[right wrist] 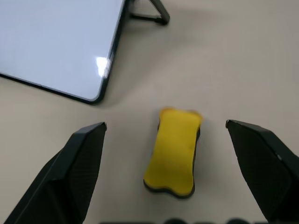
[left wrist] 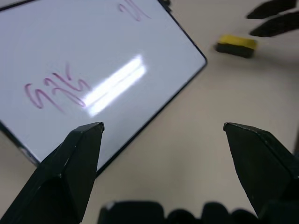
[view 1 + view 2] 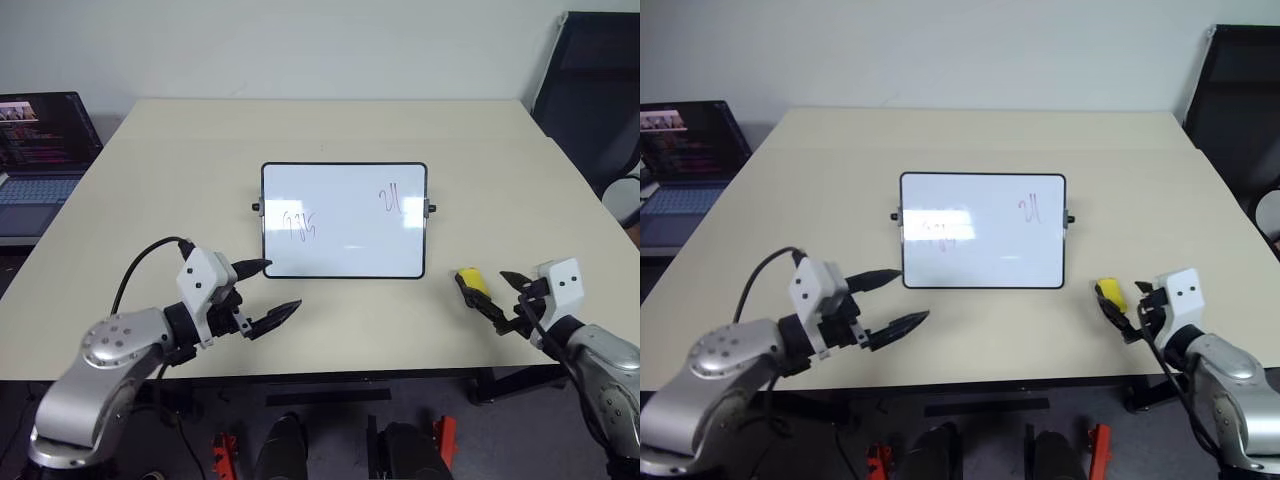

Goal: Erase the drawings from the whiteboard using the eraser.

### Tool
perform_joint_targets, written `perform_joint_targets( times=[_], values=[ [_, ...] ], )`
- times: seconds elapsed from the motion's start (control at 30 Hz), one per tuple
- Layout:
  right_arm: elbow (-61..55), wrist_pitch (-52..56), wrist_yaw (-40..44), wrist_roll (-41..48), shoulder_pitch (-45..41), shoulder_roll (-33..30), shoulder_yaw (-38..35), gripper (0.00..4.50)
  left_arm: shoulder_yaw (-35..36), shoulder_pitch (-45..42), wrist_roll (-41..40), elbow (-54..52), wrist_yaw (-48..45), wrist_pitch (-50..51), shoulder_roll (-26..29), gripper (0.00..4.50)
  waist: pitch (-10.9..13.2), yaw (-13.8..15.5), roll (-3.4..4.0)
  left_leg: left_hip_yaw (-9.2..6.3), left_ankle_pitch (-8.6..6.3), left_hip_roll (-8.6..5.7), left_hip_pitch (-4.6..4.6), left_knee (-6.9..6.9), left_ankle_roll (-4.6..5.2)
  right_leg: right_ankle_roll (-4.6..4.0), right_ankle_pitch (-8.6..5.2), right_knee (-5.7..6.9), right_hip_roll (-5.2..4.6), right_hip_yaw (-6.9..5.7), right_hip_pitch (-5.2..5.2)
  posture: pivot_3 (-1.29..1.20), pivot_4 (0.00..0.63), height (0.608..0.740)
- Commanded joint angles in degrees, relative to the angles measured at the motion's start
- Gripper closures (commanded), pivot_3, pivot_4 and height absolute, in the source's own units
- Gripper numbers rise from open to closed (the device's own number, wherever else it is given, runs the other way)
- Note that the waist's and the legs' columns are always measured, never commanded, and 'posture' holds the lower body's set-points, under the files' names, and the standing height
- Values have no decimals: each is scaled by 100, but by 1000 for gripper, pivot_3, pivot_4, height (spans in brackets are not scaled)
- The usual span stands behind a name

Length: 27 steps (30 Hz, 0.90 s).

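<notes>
My right gripper must move about 4 cm toward the yellow eraser and lower about 2 cm before closing on it: bare tabletop shows between them in the right wrist view.
The whiteboard stands at the middle of the table, with a black knob on each short side. The drawings are two red scribbles: a messy squiggle on its left half and a short pair of strokes near its upper right. The yellow and black eraser lies on the table just right of the board's near right corner. My right gripper is open, its fingers pointing toward the eraser without reaching it yet. My left gripper hangs open and empty just before the board's near left corner.
The beige table has its front edge right under both arms. An open laptop sits beyond the table's left side. A black chair stands at the back right.
</notes>
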Motion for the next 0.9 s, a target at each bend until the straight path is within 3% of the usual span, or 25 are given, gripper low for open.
perform_joint_targets(
  times=[0.03,0.33,0.9],
  values=[
    [-593,619,-580,45,-176,179,76,43,-193,-567,-204,459,-809,-74,412,0,0,3,-1,0,0,0,0,0,0,0,0,0,0,0,0,0,150,740],
    [-401,1007,-1756,-601,-759,859,387,43,-805,-2072,14,1673,-1861,-463,603,0,1,-4,-1,11,-2,0,-20,-12,4,27,14,-3,0,5,-22,0,150,740],
    [-148,1051,-1823,-714,-822,1341,376,43,-1442,-3278,-98,2130,-2817,-365,386,0,1,-22,-1,14,0,5,-14,-43,5,26,12,7,11,8,-33,0,150,740]
  ],
)
